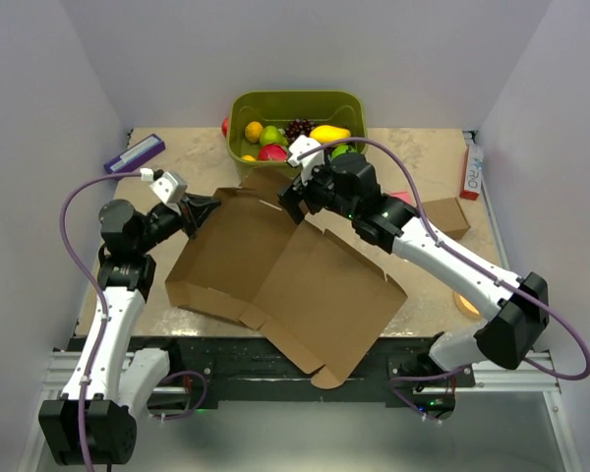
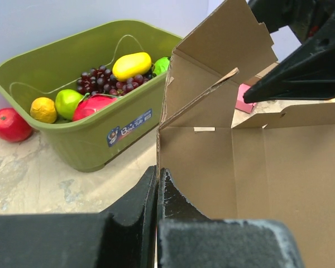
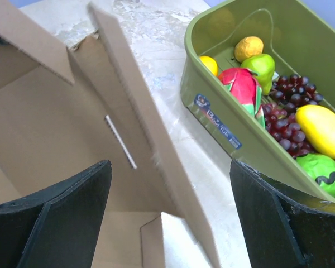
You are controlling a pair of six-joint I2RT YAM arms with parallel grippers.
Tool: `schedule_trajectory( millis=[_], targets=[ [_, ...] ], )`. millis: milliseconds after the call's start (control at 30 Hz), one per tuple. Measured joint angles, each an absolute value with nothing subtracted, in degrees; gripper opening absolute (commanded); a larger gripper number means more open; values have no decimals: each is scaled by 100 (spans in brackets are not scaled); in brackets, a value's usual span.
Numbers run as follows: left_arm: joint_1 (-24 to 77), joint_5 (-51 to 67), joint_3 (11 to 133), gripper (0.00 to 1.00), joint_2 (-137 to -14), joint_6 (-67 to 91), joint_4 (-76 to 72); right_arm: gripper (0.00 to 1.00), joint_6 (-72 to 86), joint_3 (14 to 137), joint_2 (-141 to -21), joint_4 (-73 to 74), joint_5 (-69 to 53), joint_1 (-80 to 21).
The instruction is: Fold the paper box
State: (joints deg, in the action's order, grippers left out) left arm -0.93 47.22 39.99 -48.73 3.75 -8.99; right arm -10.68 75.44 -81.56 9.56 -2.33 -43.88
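My right gripper closes on the box's rear side next, since that side runs between the open fingers. Closing now would catch its edge (image 3: 170, 167).
The paper box (image 1: 285, 270) lies opened out in the middle of the table, a big brown cardboard sheet with its left and rear walls raised. My left gripper (image 1: 199, 211) is shut on the top edge of the left wall, and the cardboard is pinched between its fingers (image 2: 157, 184). My right gripper (image 1: 293, 204) hangs open over the rear corner. In the right wrist view the rear wall (image 3: 139, 111) runs up between its fingers (image 3: 61, 212) without touching either one. The right arm's black finger (image 2: 301, 72) shows above the box in the left wrist view.
A green bin (image 1: 295, 95) of fruit stands just behind the box, with a red apple (image 2: 10, 124) beside it. A small cardboard box (image 1: 442, 216) and a pink block (image 1: 403, 199) lie at the right. A purple item (image 1: 135, 152) sits back left, and a red-and-white carton (image 1: 470, 172) back right.
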Motion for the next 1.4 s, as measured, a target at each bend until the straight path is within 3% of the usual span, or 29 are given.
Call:
schedule_trajectory(
  millis=[67,200,300,333,367,433,467,567,633,833,1100,1400],
  targets=[
    [-93,4777,3999,0,-4875,381,-897,86,-1127,7618,-8215,947,-224,-4388],
    [-93,4884,3999,0,-4897,388,-932,67,-1184,7675,-8237,926,-233,-4388],
    [-93,4952,3999,0,-4952,392,-967,44,-1197,7669,-8237,875,-250,-4394],
    [-93,4956,3999,0,-4965,395,-974,25,-1201,7647,-8235,829,-250,-4394],
    [-93,4956,3999,6,-4974,399,-976,14,-1199,7620,-8232,788,-255,-4397],
    [-93,4952,3999,30,-4976,421,-982,0,-1181,7535,-8232,714,-250,-4399],
    [-86,4952,3999,61,-4976,449,-989,0,-1194,7483,-8232,694,-250,-4399],
    [-60,4786,3999,92,-4963,515,-1011,0,-1144,7203,-8160,613,-71,-4425],
    [-60,4464,3999,98,-4917,537,-961,0,-989,6917,-8023,554,222,-4425],
    [-62,2965,4010,100,-4703,637,-738,0,-421,6029,-7229,357,1313,-4421],
    [-62,2003,4025,100,-4805,661,-412,0,283,5443,-6414,174,2156,-3933],
    [-60,2005,4106,100,-5301,845,-204,0,587,5183,-5708,204,2150,-3236]
  ],
)
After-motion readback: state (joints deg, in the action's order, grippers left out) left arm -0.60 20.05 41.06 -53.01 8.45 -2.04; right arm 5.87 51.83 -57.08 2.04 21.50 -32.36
